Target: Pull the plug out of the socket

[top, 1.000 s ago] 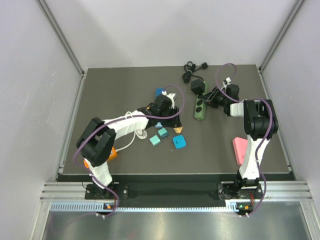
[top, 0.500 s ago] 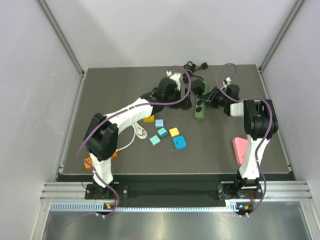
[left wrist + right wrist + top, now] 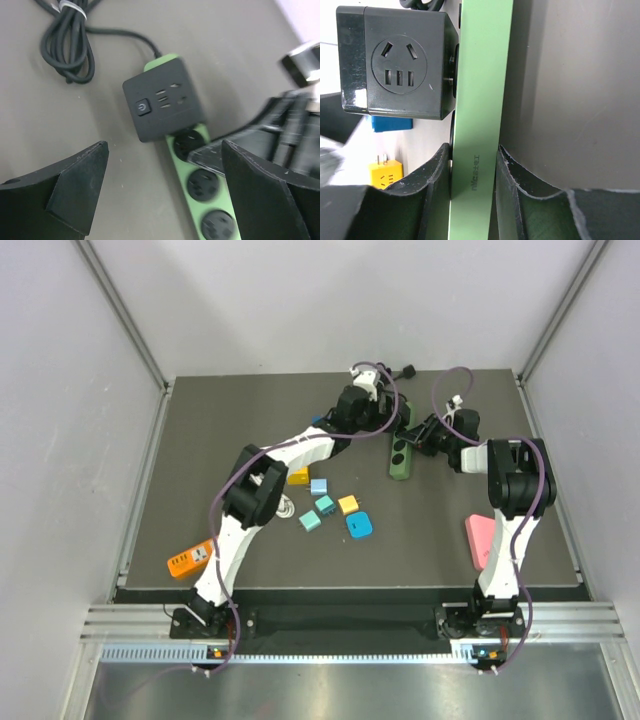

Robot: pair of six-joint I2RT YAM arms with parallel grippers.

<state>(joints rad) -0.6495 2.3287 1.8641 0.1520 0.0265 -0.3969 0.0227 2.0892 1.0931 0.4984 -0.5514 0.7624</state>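
Observation:
The left gripper will next grab the black cube plug (image 3: 164, 105) by its opposite sides, with the plug's power-button side between them, to pull it off the socket.
The socket, a long green power strip (image 3: 400, 456) with round black outlets, lies at the back right of the mat. A black cube plug (image 3: 164, 105) with a power button sits plugged into its far end. It also shows in the right wrist view (image 3: 395, 60). My left gripper (image 3: 165, 185) is open and hovers above the strip (image 3: 200, 192), just short of the plug. One finger is on each side. My right gripper (image 3: 475, 195) is shut on the strip's top and underside (image 3: 480, 100). In the top view my left gripper (image 3: 380, 418) covers most of the plug.
The strip's coiled black cable (image 3: 67, 45) lies behind the plug. Several small coloured plugs (image 3: 325, 505) are scattered mid-mat. An orange block (image 3: 190, 560) lies front left, a pink object (image 3: 481, 538) front right, and a white cable (image 3: 285, 505) by the left arm.
My left arm has swung from the middle of the mat to the back right and now hovers by the black plug. The right gripper and the strip have not moved.

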